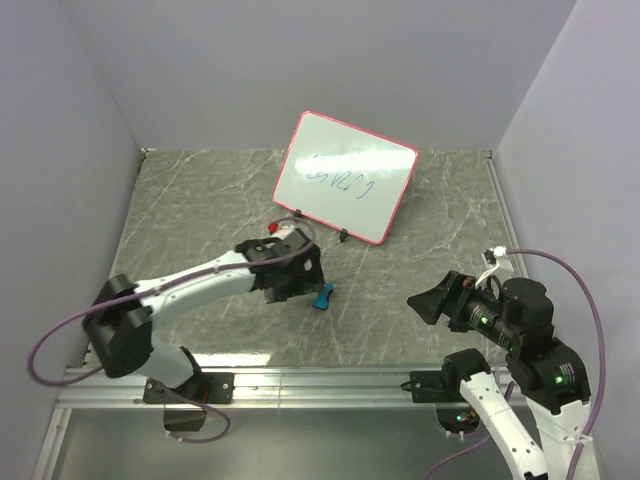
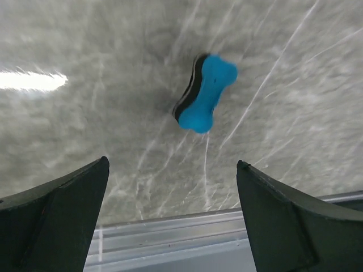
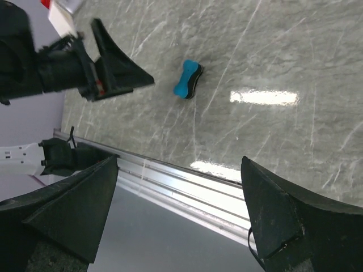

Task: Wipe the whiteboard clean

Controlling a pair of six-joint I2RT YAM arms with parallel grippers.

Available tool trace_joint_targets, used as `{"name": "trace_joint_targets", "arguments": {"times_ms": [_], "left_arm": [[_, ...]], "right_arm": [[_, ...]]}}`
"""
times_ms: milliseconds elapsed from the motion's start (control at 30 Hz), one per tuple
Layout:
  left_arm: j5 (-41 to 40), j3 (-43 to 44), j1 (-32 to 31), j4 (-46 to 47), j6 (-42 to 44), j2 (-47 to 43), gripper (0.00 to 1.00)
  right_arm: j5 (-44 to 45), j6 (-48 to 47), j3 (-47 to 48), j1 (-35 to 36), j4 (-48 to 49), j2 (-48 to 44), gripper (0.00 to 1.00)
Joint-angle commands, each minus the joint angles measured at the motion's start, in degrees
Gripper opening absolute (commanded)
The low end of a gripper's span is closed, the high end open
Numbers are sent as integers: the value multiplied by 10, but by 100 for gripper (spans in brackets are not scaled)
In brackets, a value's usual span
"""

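Note:
The eraser's dark bottom has to stay free to wipe the whiteboard (image 1: 330, 150). My left gripper needs to grab the eraser across its narrow blue middle (image 1: 323, 296) next.
The whiteboard (image 1: 330, 150), white with a pink-red rim and blue scribbles in its middle, leans tilted at the back of the marbled table. A small blue bone-shaped eraser (image 1: 322, 297) lies on the table in front of it. My left gripper (image 1: 297, 280) hovers just left of the eraser, open. In the left wrist view the eraser (image 2: 207, 93) lies beyond the empty gap of that gripper (image 2: 173, 164). My right gripper (image 1: 420, 305) stands open near the right front. Its wrist view shows the eraser (image 3: 188, 79) far ahead, and nothing lies between the fingertips of this gripper (image 3: 179, 160).
An aluminium rail (image 1: 320, 380) runs along the table's near edge. Grey walls close in the left, back and right sides. The left arm (image 3: 85, 68) reaches in at the upper left of the right wrist view. Purple cables (image 1: 585, 290) loop beside both arm bases.

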Motion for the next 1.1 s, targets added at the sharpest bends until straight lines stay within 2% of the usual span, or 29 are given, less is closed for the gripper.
{"name": "trace_joint_targets", "arguments": {"times_ms": [0, 100, 167, 233, 367, 500, 700, 733, 833, 1000, 1067], "left_arm": [[-46, 68, -40, -33, -88, 52, 98], [-92, 136, -72, -56, -30, 161, 98], [-90, 140, -77, -32, 9, 183, 97], [-79, 138, -76, 12, 31, 200, 89], [-77, 152, -77, 19, 61, 229, 79], [-70, 142, -77, 37, 75, 241, 72], [-65, 160, -75, 49, 100, 272, 52], [-63, 163, -74, 48, 103, 275, 46], [-40, 148, -58, 59, 100, 277, 38], [-10, 89, -23, 101, 105, 257, 36], [-1, 80, -16, 106, 115, 258, 30]], "right_arm": [[24, -9, 24, 4, 3, 12, 95], [18, -4, 9, 3, 4, 6, 95], [14, 2, 2, 3, 3, 0, 95], [15, 1, 8, 3, -8, -6, 94], [38, -15, 22, 3, -32, -14, 95], [49, -16, 19, 4, -37, -18, 94], [55, -17, 13, 3, -22, -4, 95], [55, -16, 7, 3, -19, -3, 94], [52, -15, -5, 4, -4, 6, 94], [48, -21, -15, 4, 36, 34, 94], [52, -23, -16, 4, 51, 53, 94]]}}
